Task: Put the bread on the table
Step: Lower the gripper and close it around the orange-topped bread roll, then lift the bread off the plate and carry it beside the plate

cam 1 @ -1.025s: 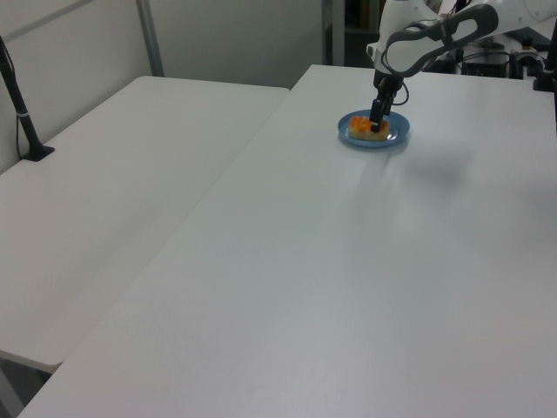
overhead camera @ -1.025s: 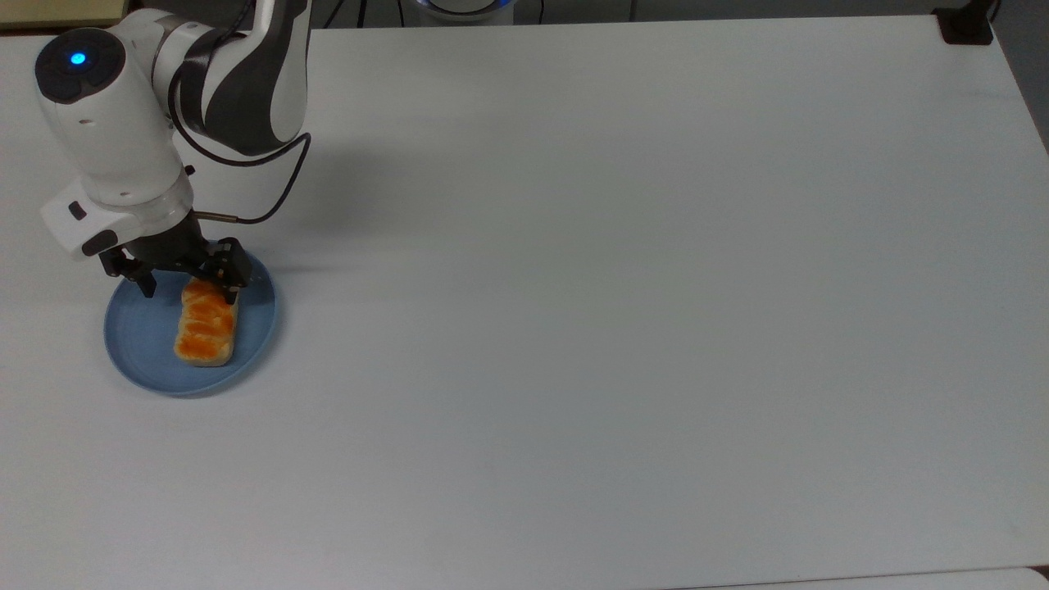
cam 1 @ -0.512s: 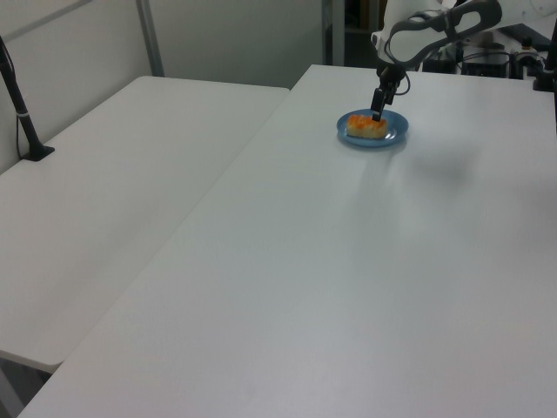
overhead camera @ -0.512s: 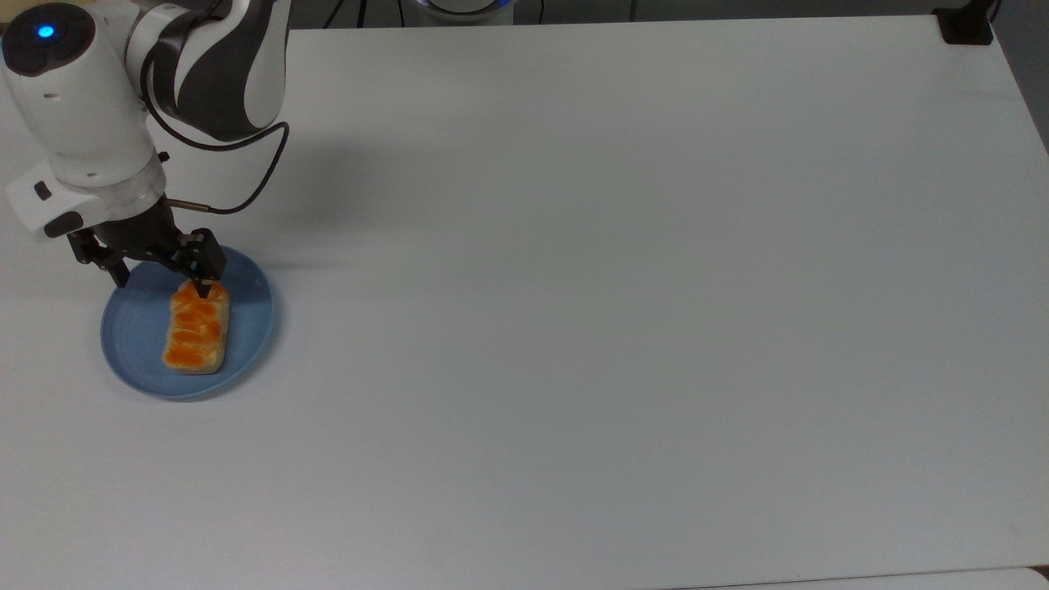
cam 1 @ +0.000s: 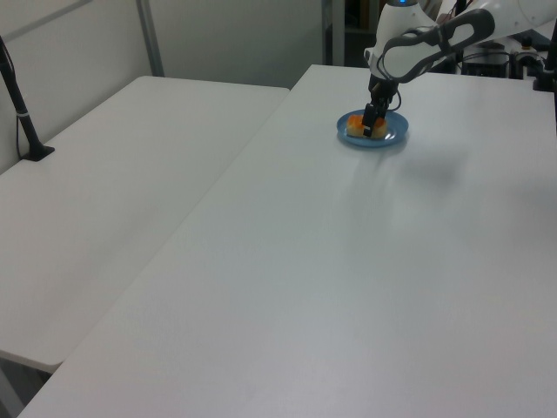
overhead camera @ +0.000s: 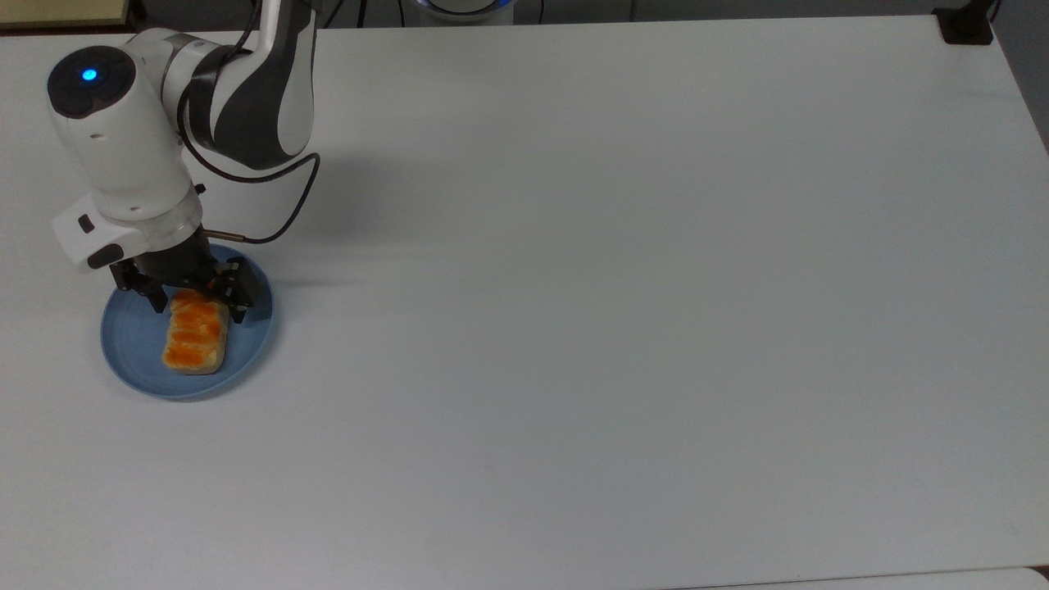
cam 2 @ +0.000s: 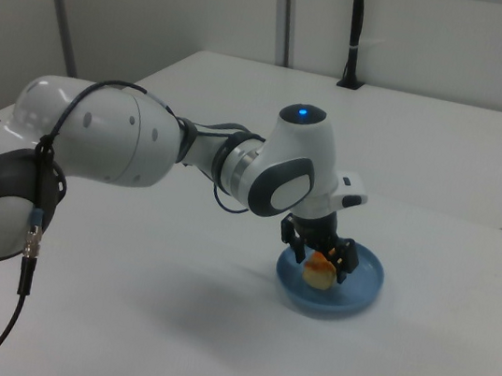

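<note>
The bread needs to move off the blue plate and onto the table, so my gripper will next grab it by its orange-topped middle.
The bread lies on a round blue plate near the top view's left edge of the white table. My gripper is low over the plate and open. Its black fingers stand on either side of the loaf's end nearest the arm, with small gaps showing. In the right view the gripper straddles the bread over the plate. In the left view the gripper hides part of the bread on the plate.
A black mount sits at the table's far right corner in the top view. A second white table with a black post adjoins in the left view. The arm's cable loops beside the wrist.
The gripper came back to the top view's right and down, to astride the loaf's end. A second ago the bread and plate shifted slightly to the top view's left.
</note>
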{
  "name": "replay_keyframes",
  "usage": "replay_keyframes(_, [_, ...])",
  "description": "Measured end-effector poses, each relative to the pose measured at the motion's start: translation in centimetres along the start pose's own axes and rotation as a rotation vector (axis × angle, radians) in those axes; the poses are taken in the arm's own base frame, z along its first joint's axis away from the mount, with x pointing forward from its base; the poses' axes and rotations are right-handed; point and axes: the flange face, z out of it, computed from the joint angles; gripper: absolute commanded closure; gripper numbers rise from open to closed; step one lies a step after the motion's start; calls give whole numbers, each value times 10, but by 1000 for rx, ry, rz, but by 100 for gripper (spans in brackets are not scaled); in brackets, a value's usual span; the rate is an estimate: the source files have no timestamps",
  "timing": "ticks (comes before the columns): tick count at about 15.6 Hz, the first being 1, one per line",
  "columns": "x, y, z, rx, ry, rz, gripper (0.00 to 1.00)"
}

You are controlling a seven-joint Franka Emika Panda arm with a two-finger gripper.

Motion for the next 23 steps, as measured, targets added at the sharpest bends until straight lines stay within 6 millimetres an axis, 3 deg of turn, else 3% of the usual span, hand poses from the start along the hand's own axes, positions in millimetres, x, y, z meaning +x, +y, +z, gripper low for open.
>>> replay_keyframes(1, [0,0,2,0,0,4,12])
replay_keyframes(3, [1,1,2,-2,10,8,46])
replay_keyframes(6, [3,2,0,-5,21,12,70])
replay_keyframes(7, [3,2,-1,-6,24,13,74])
replay_keyframes(12, [10,4,-14,-13,49,13,73])
replay_keyframes(15, [15,-5,-58,-13,61,-23,72])
replay_keyframes(18, [18,-58,-79,-1,35,-104,72])
replay_keyframes(23, [9,-179,-56,-37,-27,-170,68])
